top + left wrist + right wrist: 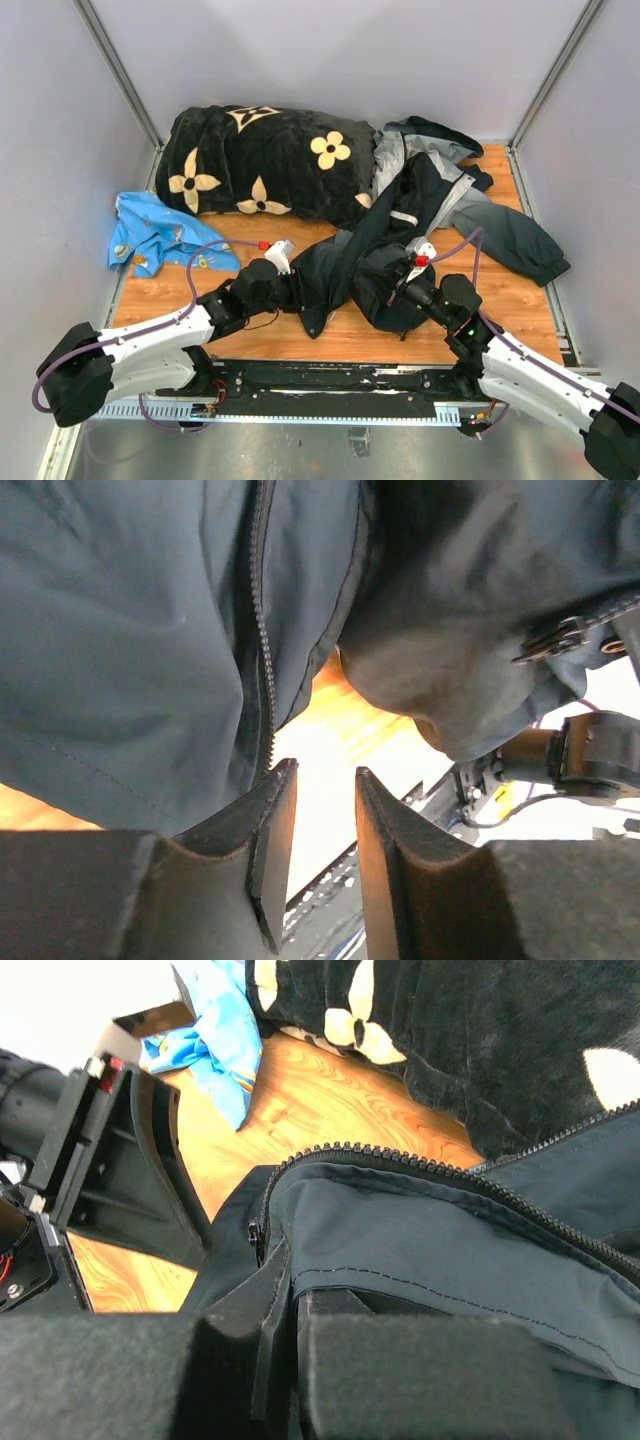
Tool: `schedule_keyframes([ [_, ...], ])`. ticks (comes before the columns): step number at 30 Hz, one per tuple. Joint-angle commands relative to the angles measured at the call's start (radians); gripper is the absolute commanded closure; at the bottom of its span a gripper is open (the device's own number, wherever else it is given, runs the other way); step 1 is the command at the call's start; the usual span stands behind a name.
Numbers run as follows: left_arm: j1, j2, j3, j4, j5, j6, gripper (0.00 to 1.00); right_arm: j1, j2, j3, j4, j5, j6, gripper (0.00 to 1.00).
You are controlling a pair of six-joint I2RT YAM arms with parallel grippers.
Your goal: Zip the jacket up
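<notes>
I need to take hold of the jacket's lower hem fabric (259, 758) beside the zipper teeth (262, 640) with my left gripper, so the teeth stay free to zip up.
The jacket (440, 205) lies crumpled on the right half of the wooden table, dark navy with grey parts. My left gripper (300, 283) sits at its lower left hem. In the left wrist view the left gripper (322, 790) is open with nothing between its fingers, and a line of zipper teeth (262, 640) hangs just above the left finger (270, 830). My right gripper (402, 278) is in the jacket's middle front. In the right wrist view the right gripper (295, 1295) is shut on a fold of jacket fabric (430, 1250) next to a small zipper slider (254, 1236).
A black plush blanket with cream flowers (270, 155) lies at the back left. A bright blue patterned cloth (155, 235) lies at the left edge. Grey walls close in the table. The left arm's wrist (110, 1160) is close to the right gripper.
</notes>
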Motion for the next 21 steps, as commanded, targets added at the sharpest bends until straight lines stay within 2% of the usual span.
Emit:
schedule_keyframes([
  [1,0.002,-0.032,0.115,-0.243,-0.097,0.135,0.62,-0.008,-0.036,0.024,-0.049,0.02,0.034,0.99],
  [5,0.002,0.021,0.205,-0.414,-0.106,0.219,0.5,-0.008,-0.064,-0.02,-0.041,0.027,0.059,0.99],
  [10,-0.051,0.141,0.305,-0.557,-0.156,0.299,0.42,-0.007,-0.097,-0.064,-0.026,0.036,0.079,0.99],
  [21,-0.157,0.387,0.528,-0.743,-0.287,0.474,0.39,-0.01,-0.188,-0.107,-0.047,0.036,0.071,0.99],
])
